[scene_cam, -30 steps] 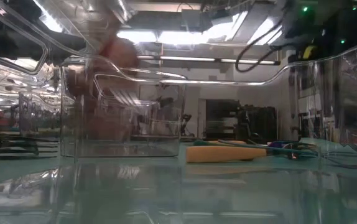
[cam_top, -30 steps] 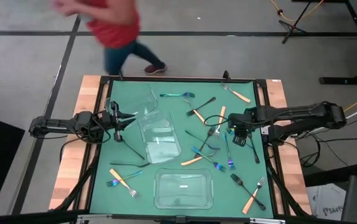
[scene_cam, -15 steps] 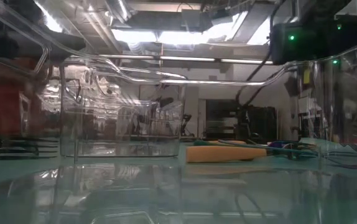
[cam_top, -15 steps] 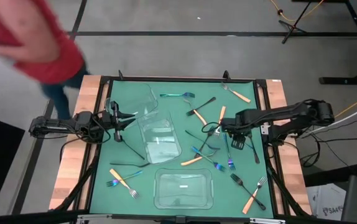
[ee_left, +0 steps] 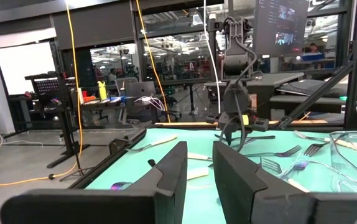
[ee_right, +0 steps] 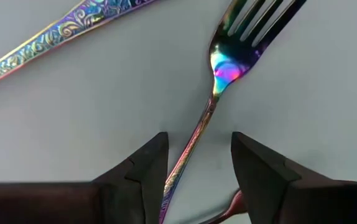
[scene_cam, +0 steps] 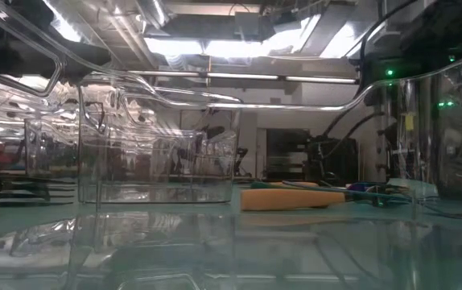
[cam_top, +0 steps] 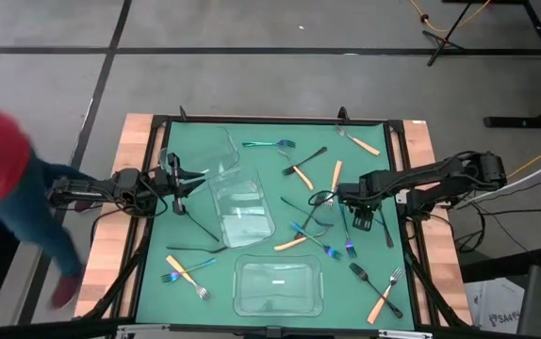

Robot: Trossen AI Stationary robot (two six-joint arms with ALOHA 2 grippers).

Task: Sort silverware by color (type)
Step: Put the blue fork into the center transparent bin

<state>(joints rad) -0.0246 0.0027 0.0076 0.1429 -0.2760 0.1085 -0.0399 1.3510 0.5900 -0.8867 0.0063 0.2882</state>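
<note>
My fingers reach down beside the iridescent fork's slim handle [ee_right: 190, 148] and are low over the mat, so my right gripper should now close on the fork.
The silverware lies scattered on the green mat [cam_top: 261, 245]: black, iridescent and orange-handled pieces, most of them on the right half. My right gripper [cam_top: 344, 196] points down, open, low over an iridescent fork [ee_right: 219, 93]. That fork's slim handle [ee_right: 188, 152] runs between the two fingertips, and I see no touch. A second iridescent handle [ee_right: 54, 37] lies beside it. My left gripper [ee_left: 200, 177] waits level at the table's left edge, with a narrow gap between its fingers and nothing in it.
Three clear containers stand on the mat: one in the middle [cam_top: 239, 205], one near the front edge [cam_top: 278, 287], one at the far left [cam_top: 204, 151]. A person in a red top [cam_top: 2, 160] stands beside the table's left side.
My right gripper has come down toward the mat and shifted a little toward the table's front edge, staying open. The person has walked from the table's far side round to its left side.
</note>
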